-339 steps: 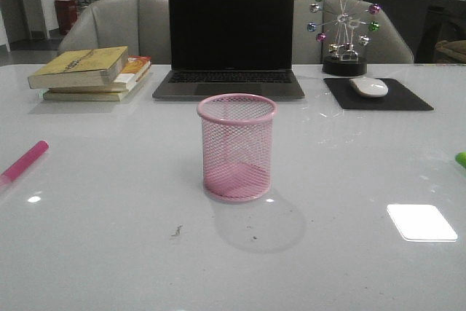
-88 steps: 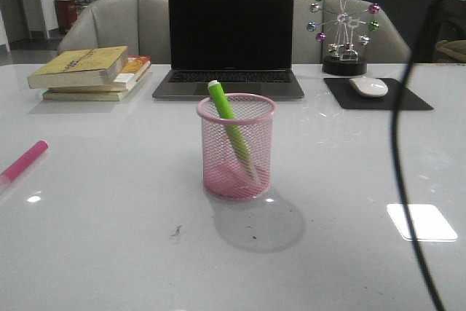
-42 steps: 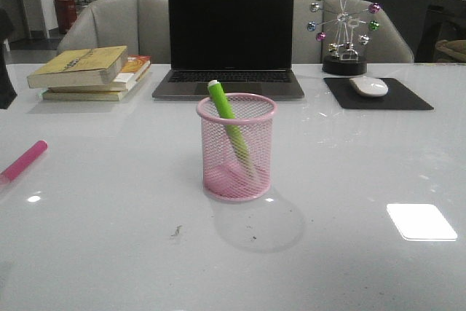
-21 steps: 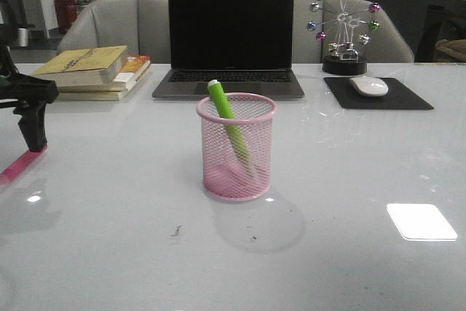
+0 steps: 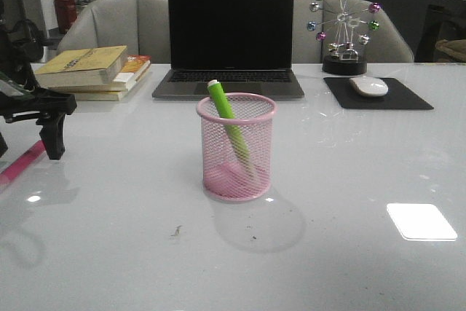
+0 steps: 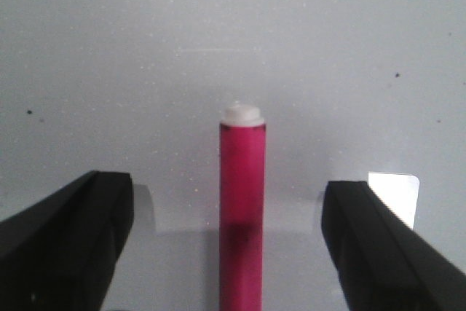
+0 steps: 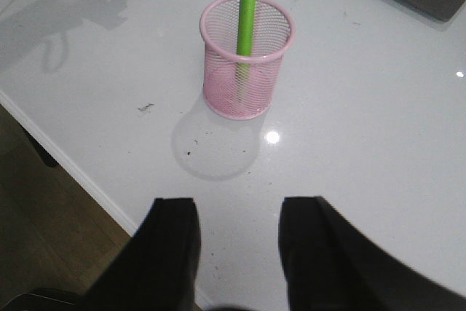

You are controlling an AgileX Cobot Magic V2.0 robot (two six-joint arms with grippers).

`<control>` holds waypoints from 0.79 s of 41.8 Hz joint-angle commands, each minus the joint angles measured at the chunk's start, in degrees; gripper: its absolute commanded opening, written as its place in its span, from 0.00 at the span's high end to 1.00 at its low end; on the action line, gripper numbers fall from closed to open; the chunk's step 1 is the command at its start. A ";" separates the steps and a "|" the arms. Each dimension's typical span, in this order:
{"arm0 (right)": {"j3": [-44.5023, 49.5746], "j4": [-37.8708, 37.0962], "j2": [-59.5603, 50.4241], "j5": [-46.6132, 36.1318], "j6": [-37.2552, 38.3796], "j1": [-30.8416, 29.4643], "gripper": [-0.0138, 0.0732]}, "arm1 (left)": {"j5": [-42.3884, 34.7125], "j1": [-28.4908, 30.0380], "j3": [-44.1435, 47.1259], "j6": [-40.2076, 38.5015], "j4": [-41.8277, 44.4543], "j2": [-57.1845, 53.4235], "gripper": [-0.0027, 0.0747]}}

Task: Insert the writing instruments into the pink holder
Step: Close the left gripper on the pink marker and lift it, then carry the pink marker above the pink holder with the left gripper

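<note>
My left gripper's fingers reach down beside the magenta marker (image 5: 20, 163), close to the table, so my left gripper closes on it next.
The pink holder (image 5: 237, 152) stands upright mid-table, with the lime green marker (image 5: 226, 111) leaning inside it, white end up at the rim. The magenta marker (image 5: 20, 163) lies flat at the table's left edge. My left gripper (image 5: 28, 145) hangs open over it. In the left wrist view the magenta marker (image 6: 242, 213) lies centred between the wide-apart fingers (image 6: 76, 234), touching neither, white end (image 6: 243, 113) pointing away. My right gripper (image 7: 238, 209) is open and empty, held high above the table's near edge, well back from the holder (image 7: 247, 71) and green marker (image 7: 247, 12).
A dark laptop (image 5: 229, 34) sits behind the holder. Stacked books (image 5: 91, 71) lie at the back left, close to my left arm. A mouse (image 5: 369, 87) on a black pad and a ball ornament (image 5: 344, 27) are at the back right. The table's near edge (image 7: 87, 180) shows below my right gripper.
The green marker went into the holder and the right arm withdrew. In the last second my left arm came in from the left and now straddles the magenta marker.
</note>
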 commanded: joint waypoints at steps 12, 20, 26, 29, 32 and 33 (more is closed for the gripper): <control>-1.71 -0.71 -0.14 -3.91 -0.64 0.00 0.39 | -0.82 0.07 -1.73 0.01 -0.53 -2.79 0.52; -1.71 -0.71 -0.14 -3.91 -0.64 0.00 0.39 | -0.82 0.07 -1.73 0.01 -0.53 -2.79 0.71; -1.71 -0.71 -0.14 -3.91 -0.64 0.00 0.39 | -0.73 0.07 -1.73 0.01 -0.89 -3.47 0.82; -1.71 -0.71 -0.14 -3.91 -0.64 0.00 0.39 | -1.54 0.07 -1.45 0.01 -2.37 -5.09 0.85; -1.71 -0.71 -0.14 -3.91 -0.64 0.00 0.39 | -4.26 -0.06 0.21 1.17 -5.17 -8.33 0.85; -1.71 -0.71 -0.14 -3.91 -0.64 0.00 0.39 | -5.74 -0.32 1.54 2.60 -6.39 -10.18 0.85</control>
